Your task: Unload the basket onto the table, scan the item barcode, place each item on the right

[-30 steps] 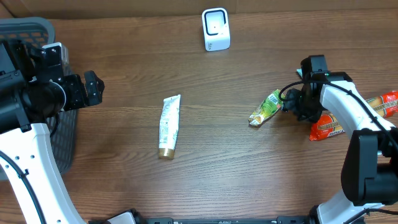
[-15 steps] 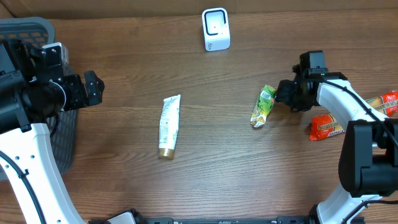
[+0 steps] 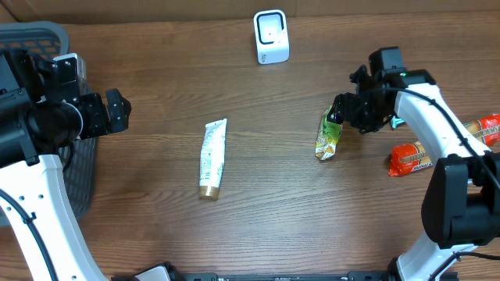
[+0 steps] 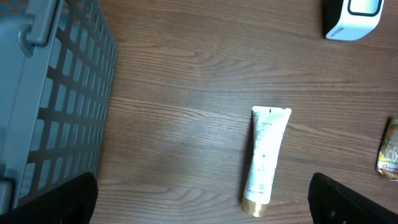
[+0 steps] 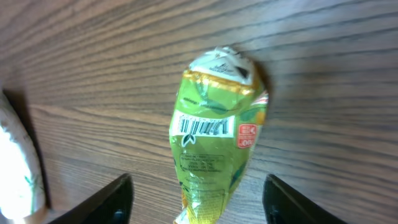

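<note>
I will next use my right gripper to grab the green snack packet by its near end [image 3: 333, 115] [image 5: 203, 200], so the barcode side stays uncovered for scanning.
A green snack packet [image 3: 329, 134] lies on the wooden table right of centre. In the right wrist view the packet [image 5: 214, 143] shows its barcode [image 5: 200, 127] face up. My right gripper [image 3: 344, 113] hovers over the packet's far end. It is open [image 5: 199, 199], a finger on each side with a gap to the foil. The white scanner [image 3: 271, 36] stands at the back centre, also in the left wrist view [image 4: 351, 18]. My left gripper [image 3: 117, 111] is open [image 4: 202, 208] at the far left, holding nothing.
A white tube with a gold cap [image 3: 212, 158] lies mid-table, seen from the left wrist too [image 4: 266, 160]. A red packet [image 3: 410, 158] [image 3: 483, 129] lies at the right edge. A grey slatted basket [image 3: 78, 172] stands at the left edge.
My right gripper has moved left and toward the back, over the green packet. The packet has swung from slanted to nearly lengthwise and slid slightly left. The left arm has not moved.
</note>
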